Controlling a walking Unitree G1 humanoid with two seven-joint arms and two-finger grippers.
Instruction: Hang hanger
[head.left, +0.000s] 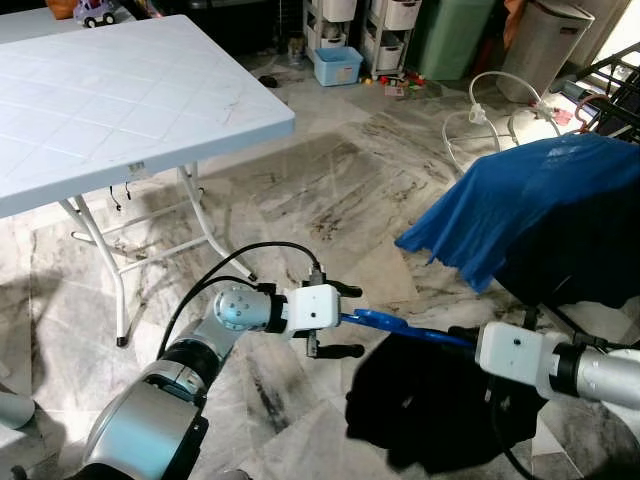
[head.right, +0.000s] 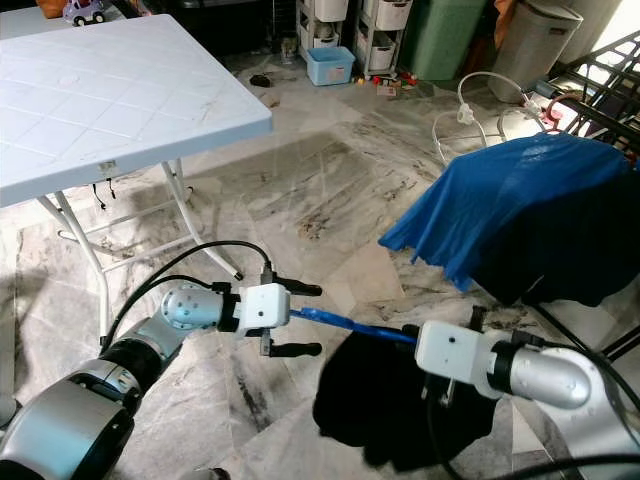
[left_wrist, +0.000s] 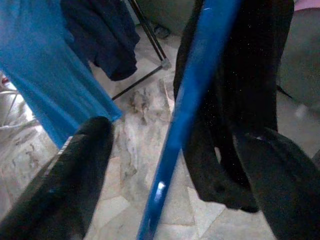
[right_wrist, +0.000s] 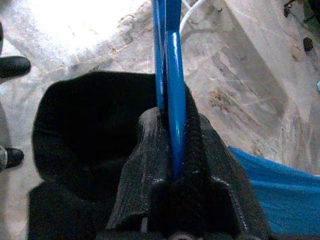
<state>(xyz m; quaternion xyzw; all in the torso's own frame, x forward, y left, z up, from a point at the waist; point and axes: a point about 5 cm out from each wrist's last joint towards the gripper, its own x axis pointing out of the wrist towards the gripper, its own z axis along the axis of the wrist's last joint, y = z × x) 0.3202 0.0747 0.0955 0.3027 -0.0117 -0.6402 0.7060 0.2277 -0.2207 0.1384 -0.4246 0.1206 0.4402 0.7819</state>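
Observation:
My left gripper grabs the hanger by its bare loose end (head.left: 353, 319) next, since the black garment (head.left: 430, 405) and my other gripper crowd the far side of the hanger.
A blue hanger (head.left: 388, 323) is held low over the floor with a black garment (head.left: 430, 405) draped on it. My right gripper (right_wrist: 173, 122) is shut on the hanger's bar, and its white wrist (head.left: 512, 351) sits at the garment's right side. My left gripper (head.left: 343, 320) is open, one finger above and one below the hanger's free end; the bar (left_wrist: 182, 120) runs between its fingers (left_wrist: 75, 170) without touching. To the right stands a drying rack (head.left: 618, 78) covered by a blue cloth (head.left: 540, 200) and a dark garment (head.left: 580, 265).
A white folding table (head.left: 120, 100) stands at the left, its legs (head.left: 110, 260) close to my left arm. A white hose (head.left: 480, 110) lies on the marble floor ahead. A blue bin (head.left: 337, 66), drawer units and a grey bin (head.left: 545, 40) line the back wall.

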